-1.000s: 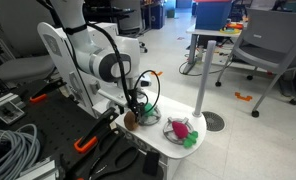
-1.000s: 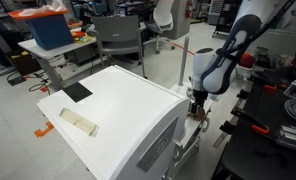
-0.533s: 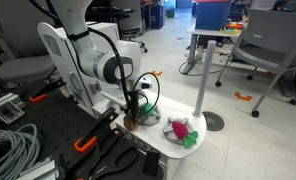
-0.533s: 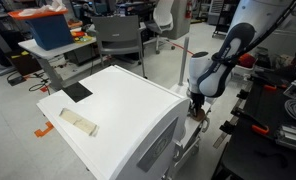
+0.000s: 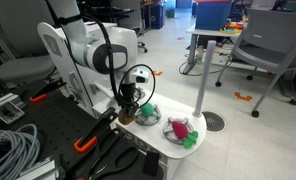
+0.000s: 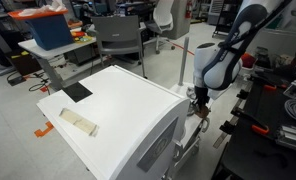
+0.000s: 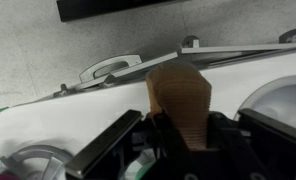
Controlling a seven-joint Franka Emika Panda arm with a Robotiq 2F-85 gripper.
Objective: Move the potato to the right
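Observation:
The gripper should keep its hold on the potato (image 5: 128, 118), which is only partly above the flat top of the white table; if the gripper opened now, the potato would come down short. It should first move about 5 cm outward and about 5 cm down, then let go of the potato.
The potato (image 7: 178, 98) fills the middle of the wrist view as a brown, faintly ribbed lump. My gripper (image 7: 184, 132) is shut on it, with dark fingers pressed against both its sides. In an exterior view the potato (image 5: 128, 118) is a small brown spot under the gripper (image 5: 126, 110), at the near-left corner of the white table (image 5: 160, 143). In an exterior view from the opposite side, the gripper (image 6: 197, 100) hangs at the table's far right corner, and the potato shows just under it.
A green round toy (image 5: 146, 112) lies right beside the gripper, and a pink-and-green toy (image 5: 180, 131) lies further along the table. A tan flat piece (image 6: 78, 125) and a black patch (image 6: 76, 92) lie on the white table (image 6: 118, 105). Chairs and a pole stand behind.
The jaws have gone from open to shut on the potato. The wrist has shifted slightly and lifted a little at the table corner.

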